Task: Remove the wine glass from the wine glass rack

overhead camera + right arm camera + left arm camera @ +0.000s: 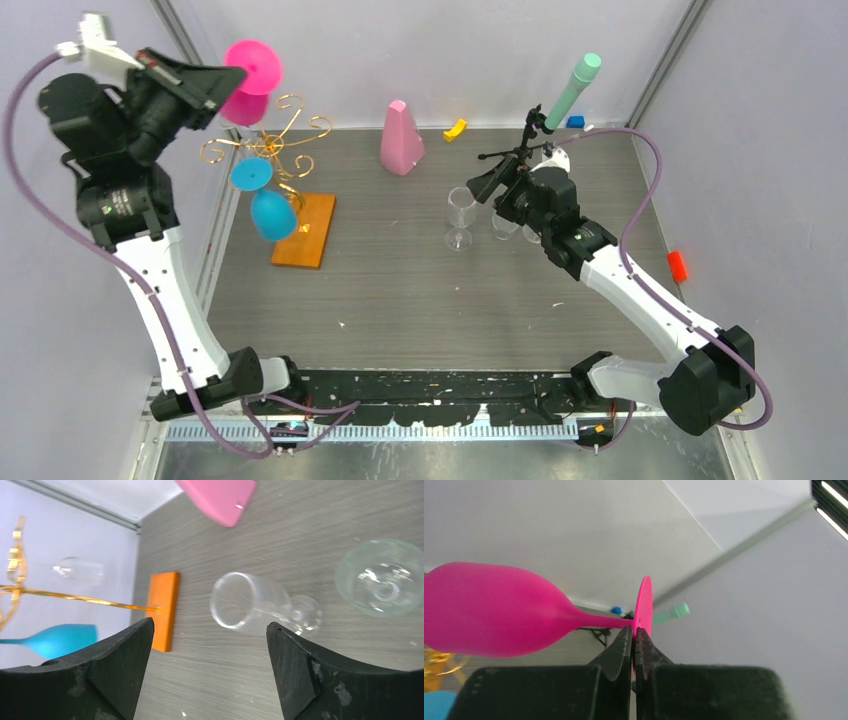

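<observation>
My right gripper picks up the pink bowl at its open end next, which leaves the foot disc free to set the glass upright.
The wine glass rack is gold wire with curled arms on an orange wooden base, at the table's back left. A blue wine glass hangs upside down from it. My left gripper is raised above and left of the rack, shut on the foot disc of a pink wine glass, which is clear of the wire. In the left wrist view the pink bowl lies sideways. My right gripper is open and empty over the table, near a clear glass.
A clear glass stands mid-table; another clear glass is by my right arm. A clear glass hangs on the rack. A pink cone, a yellow piece, a black tripod with mint tube and a red piece are around.
</observation>
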Motion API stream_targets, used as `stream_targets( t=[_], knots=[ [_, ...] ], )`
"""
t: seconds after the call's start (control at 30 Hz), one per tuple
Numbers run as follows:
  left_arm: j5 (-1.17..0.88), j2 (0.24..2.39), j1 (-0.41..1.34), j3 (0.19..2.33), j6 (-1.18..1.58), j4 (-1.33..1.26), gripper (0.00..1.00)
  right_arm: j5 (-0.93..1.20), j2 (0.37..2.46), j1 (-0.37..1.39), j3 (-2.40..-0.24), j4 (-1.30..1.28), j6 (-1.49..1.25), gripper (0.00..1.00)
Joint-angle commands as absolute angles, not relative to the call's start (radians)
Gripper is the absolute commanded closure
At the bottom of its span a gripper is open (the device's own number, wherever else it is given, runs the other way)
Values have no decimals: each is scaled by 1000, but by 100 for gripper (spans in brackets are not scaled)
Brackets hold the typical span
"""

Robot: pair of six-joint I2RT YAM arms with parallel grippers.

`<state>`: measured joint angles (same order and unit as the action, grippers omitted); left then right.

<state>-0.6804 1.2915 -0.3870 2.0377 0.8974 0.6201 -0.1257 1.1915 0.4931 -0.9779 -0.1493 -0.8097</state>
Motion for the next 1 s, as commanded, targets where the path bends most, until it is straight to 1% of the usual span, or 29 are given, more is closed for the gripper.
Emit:
stream_targets(
  t=[0.0, 0.17, 0.27, 0.37, 0.47, 0.67, 0.77, 0.97],
  knots=[
    [-761, 1309, -219, 1988, 1014, 394, 100, 23, 1171, 486, -989, 70, -873, 11],
    [-754, 1293, -112, 1872, 1156, 191, 100, 128, 1190, 481, -973, 233, -968, 9],
    [-748, 1287, -26, 1806, 1244, 97, 100, 175, 1194, 480, -937, 430, -1070, 6],
    [-751, 1280, 54, 1703, 1414, -81, 100, 211, 1218, 480, -905, 614, -1151, 3],
    [-669, 1239, 102, 1562, 1533, -212, 100, 234, 1250, 480, -897, 724, -1249, 1],
    [-525, 1138, 146, 1383, 1673, -268, 100, 267, 1360, 480, -896, 983, -1429, 0],
    [-505, 1115, 151, 1320, 1762, -318, 100, 285, 1411, 481, -906, 1063, -1518, 0],
    [-489, 1096, 164, 1263, 1855, -366, 100, 342, 1519, 484, -947, 1238, -1643, 2]
  ],
)
